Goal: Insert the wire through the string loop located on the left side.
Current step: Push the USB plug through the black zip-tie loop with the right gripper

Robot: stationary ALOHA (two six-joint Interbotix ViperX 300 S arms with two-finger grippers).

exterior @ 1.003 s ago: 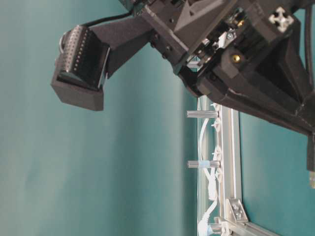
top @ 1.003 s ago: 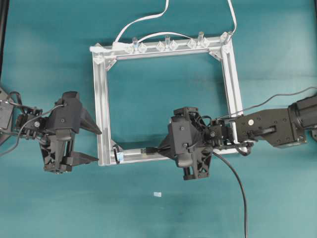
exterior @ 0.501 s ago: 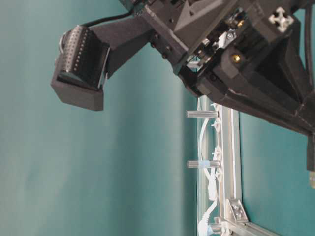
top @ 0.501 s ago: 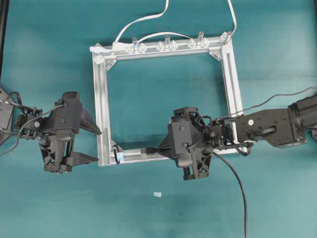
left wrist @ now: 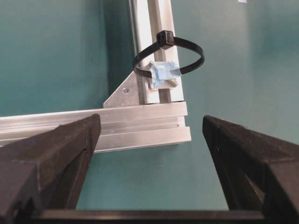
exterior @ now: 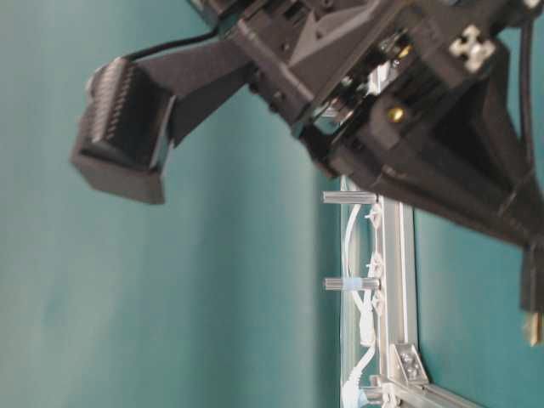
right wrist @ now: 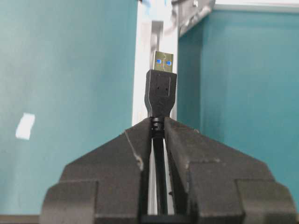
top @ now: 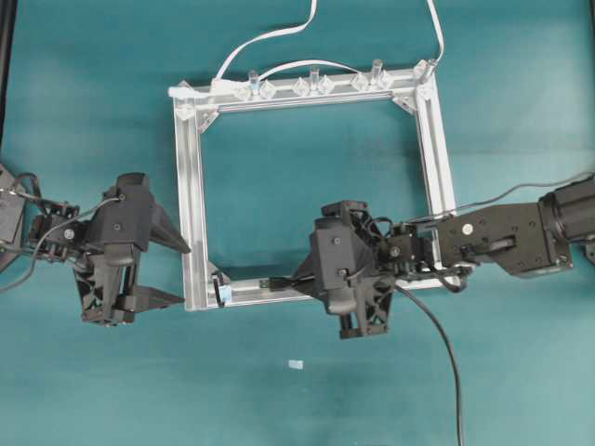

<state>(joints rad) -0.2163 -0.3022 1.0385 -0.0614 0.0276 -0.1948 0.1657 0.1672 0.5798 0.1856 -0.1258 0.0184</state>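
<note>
My right gripper's fingers already cover the cable just behind the plug. My left gripper grabs the plug by its exposed black body (top: 282, 282) next.
The wire is a thin black cable (top: 448, 358) ending in a black plug with a metal tip (right wrist: 161, 88). My right gripper (right wrist: 159, 122) is shut on the cable just behind the plug and holds it along the frame's bottom bar, tip pointing left (top: 269, 281). The string loop (left wrist: 168, 58) is a thin black ring on a pale blue pad, standing at the frame's bottom left corner (top: 219, 289), a short way left of the plug tip. My left gripper (top: 177, 272) waits open just outside that corner, its jaws (left wrist: 150, 128) wide apart and holding nothing.
The square aluminium frame (top: 191, 186) lies flat on the teal table. Clear clips (top: 311, 85) and a white cable (top: 270, 37) run along its top bar. A small white scrap (top: 296, 364) lies below the frame.
My right gripper has shifted slightly left along the bottom bar, bringing the plug a little closer to the loop. The left gripper has stayed put.
</note>
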